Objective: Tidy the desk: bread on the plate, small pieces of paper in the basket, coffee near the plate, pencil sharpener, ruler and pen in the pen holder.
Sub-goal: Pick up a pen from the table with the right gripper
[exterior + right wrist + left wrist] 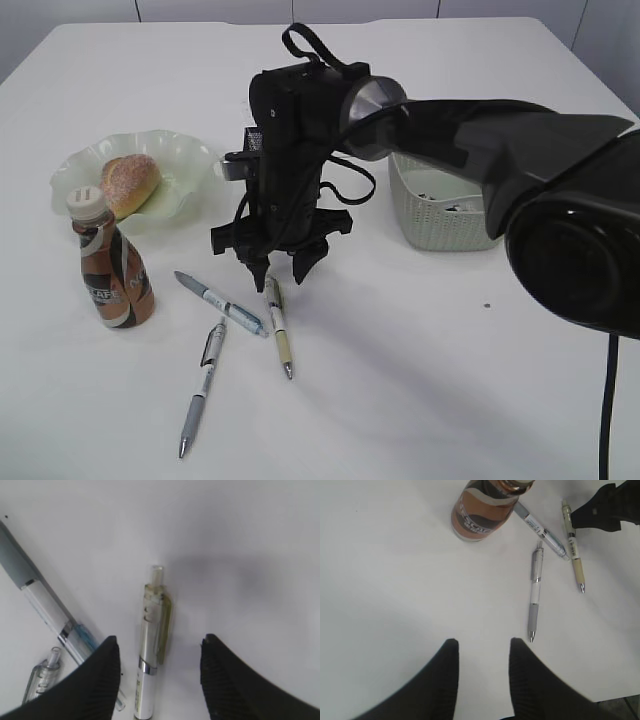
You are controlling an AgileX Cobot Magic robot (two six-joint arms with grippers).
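My right gripper is to take the beige-grip pen by its clip end [273,291] next, because the blue-and-clear pen's end [261,329] is close beside the middle of the beige-grip pen.
Three pens lie on the white table: a beige-grip pen [279,325] [151,650] [573,550], a blue-and-clear pen [220,303] [50,610] [542,532] and a grey pen [203,385] [535,592]. My right gripper [283,270] [160,647] is open, low over the table, its fingers either side of the beige-grip pen's upper end. My left gripper [482,647] is open and empty above bare table near the grey pen's tip. The bread [130,183] lies on the pale green plate [190,160]. The coffee bottle [110,265] [485,505] stands just in front of the plate. The basket [440,215] stands at the right.
The basket holds small bits of paper. A black pen holder shows partly behind the right arm, but no sharpener shows. The right arm reaches across the middle and hides the table behind it. A small dark speck [486,305] lies right of the pens.
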